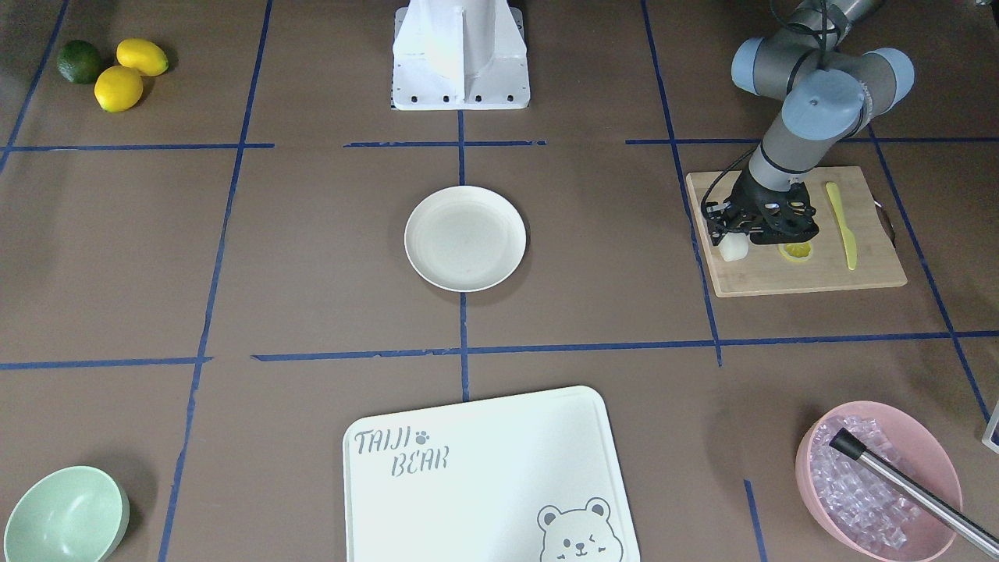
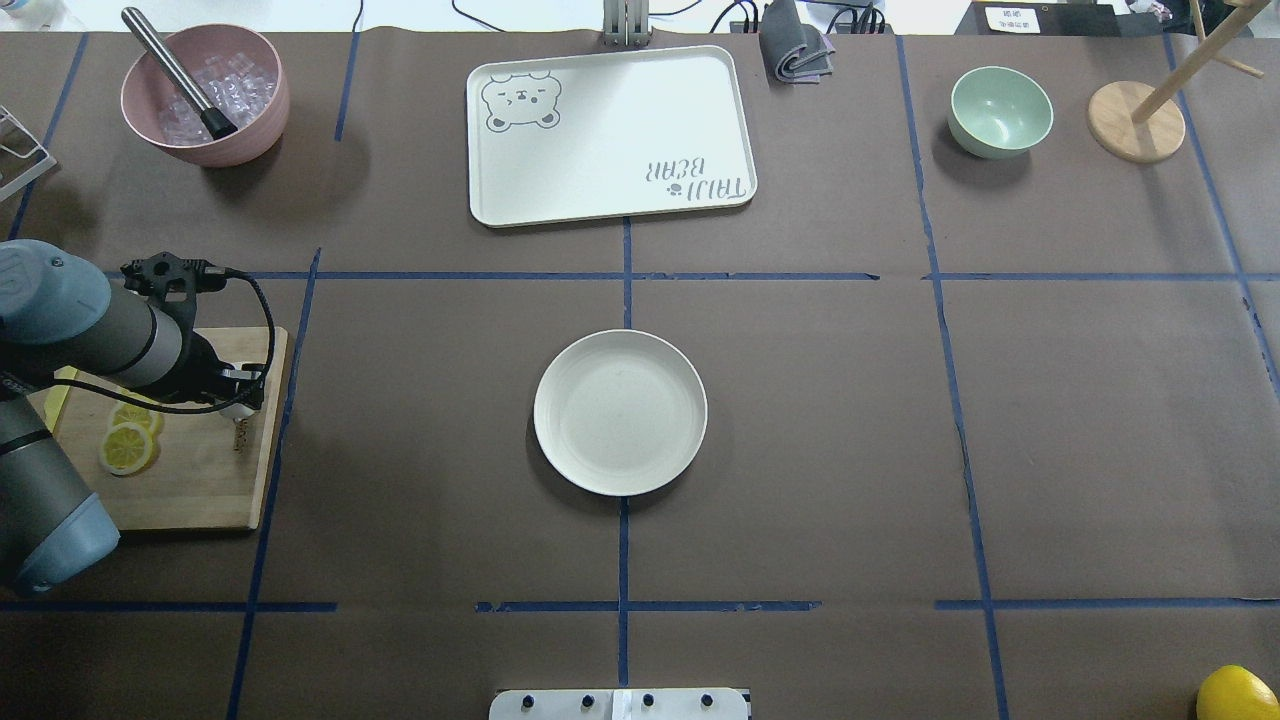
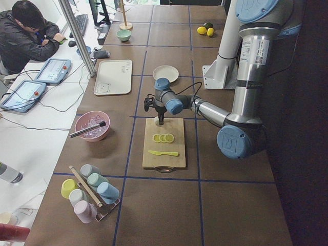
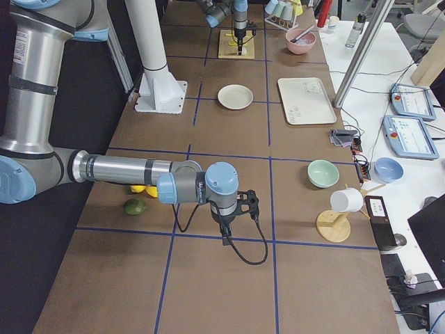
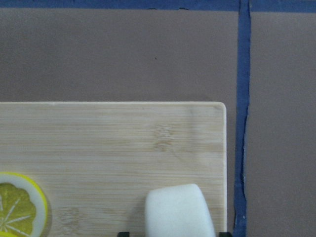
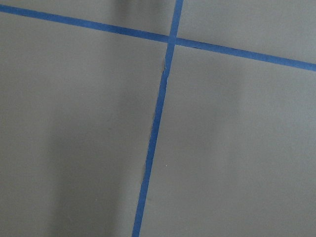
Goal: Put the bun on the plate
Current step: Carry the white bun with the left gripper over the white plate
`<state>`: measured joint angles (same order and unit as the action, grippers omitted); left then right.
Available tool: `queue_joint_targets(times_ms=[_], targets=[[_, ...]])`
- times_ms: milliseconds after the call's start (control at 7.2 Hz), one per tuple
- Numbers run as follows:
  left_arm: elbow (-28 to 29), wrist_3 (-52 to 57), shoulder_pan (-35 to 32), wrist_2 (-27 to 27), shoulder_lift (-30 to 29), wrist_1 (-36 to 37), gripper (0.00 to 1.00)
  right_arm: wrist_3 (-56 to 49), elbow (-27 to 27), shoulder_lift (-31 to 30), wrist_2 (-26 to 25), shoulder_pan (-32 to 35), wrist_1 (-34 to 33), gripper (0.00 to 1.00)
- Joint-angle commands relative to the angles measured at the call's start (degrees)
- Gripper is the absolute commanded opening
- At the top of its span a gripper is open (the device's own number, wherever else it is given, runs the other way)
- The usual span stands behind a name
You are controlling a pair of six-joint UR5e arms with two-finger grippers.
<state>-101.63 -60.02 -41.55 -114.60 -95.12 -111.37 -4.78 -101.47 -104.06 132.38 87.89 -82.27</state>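
The left gripper next needs to grab the white bun by its rounded sides, so that it can set the bun on the plate.
The bun, a small white rounded block, lies on the corner of the wooden cutting board nearest the plate. My left gripper is lowered over it, open. In the left wrist view the bun sits between two black fingertips at the bottom edge, with a small gap on each side. The plate, round, cream-white and bare, rests at the table's middle. My right gripper hangs above bare table far from both; I cannot tell its state.
Lemon slices and a yellow knife share the board. A bear-printed tray, a pink bowl of ice with a metal tool, a mint-green bowl and whole lemons stand around the edges.
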Motion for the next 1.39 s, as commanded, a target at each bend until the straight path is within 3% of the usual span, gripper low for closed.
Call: queue_joint_targets(times_ms=[0, 278, 556, 694, 833, 1111, 1250], targets=[[-0.9, 0.1, 0.1, -0.1, -0.9, 0.6, 0.28, 0.1, 0.0, 0.0, 0.1, 0.0, 0.0, 1.0], [-1.4, -0.6, 0.0, -0.2, -5.7, 3.1, 0.28, 0.1, 0.0, 0.0, 0.1, 0.0, 0.0, 1.0], [-1.6, -6.7, 0.8, 0.0, -16.6, 15.3, 0.29, 0.1, 0.0, -0.3, 0.2, 0.0, 0.0, 1.0], [-1.1, -9.2, 4.3, 0.1, -22.1, 20.6, 0.32, 0.1, 0.0, -0.3, 0.1, 0.0, 0.0, 1.0], [0.5, -15.7, 7.0, 0.6, -27.3, 21.4, 0.32, 0.1, 0.0, -0.3, 0.1, 0.0, 0.0, 1.0], [7.0, -24.0, 13.5, 7.4, -36.4, 21.0, 0.35, 0.2, 0.0, -0.3, 0.2, 0.0, 0.0, 1.0], [12.6, -27.8, 15.0, 8.2, -42.1, 20.8, 0.35, 0.2, 0.0, -0.3, 0.2, 0.0, 0.0, 1.0]])
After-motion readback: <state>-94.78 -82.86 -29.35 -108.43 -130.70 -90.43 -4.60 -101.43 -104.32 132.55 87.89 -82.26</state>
